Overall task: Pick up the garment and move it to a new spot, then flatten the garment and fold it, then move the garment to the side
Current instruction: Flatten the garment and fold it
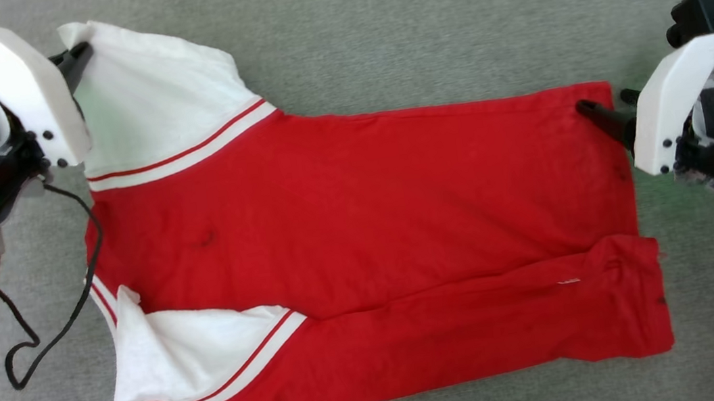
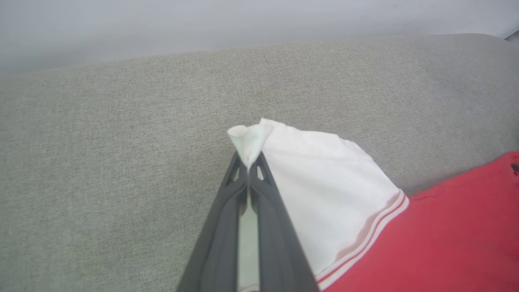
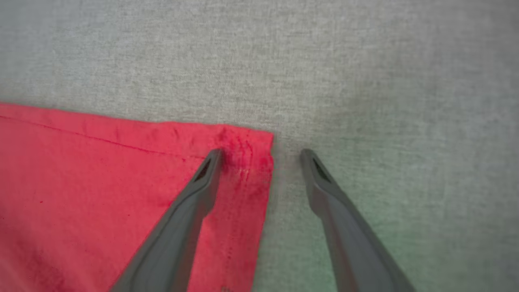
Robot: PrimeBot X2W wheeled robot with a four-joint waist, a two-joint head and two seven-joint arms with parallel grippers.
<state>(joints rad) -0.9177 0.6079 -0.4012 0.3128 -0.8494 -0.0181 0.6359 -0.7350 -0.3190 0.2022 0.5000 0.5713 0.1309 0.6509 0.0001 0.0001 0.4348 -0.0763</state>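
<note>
My right gripper grips its hem corner (image 1: 594, 93) beside the stitched seam next, to fold the red T-shirt (image 1: 366, 232).
The garment (image 1: 360, 227), a red T-shirt with white striped sleeves, lies spread on grey fabric, its near long edge folded over. My left gripper (image 1: 81, 52) is shut on the tip of the far white sleeve (image 1: 147, 97); in the left wrist view the gripper (image 2: 247, 167) pinches a small peak of the white sleeve (image 2: 324, 182). My right gripper (image 1: 605, 103) stands open at the garment's far right hem corner. The right wrist view shows this gripper (image 3: 261, 152) straddling that red corner (image 3: 251, 150), one finger over the cloth, the other over bare grey surface.
The grey fabric surface (image 1: 417, 23) stretches around the garment, with bare room beyond its far edge and to the right. A black cable (image 1: 68, 290) loops down from my left arm beside the garment's left edge.
</note>
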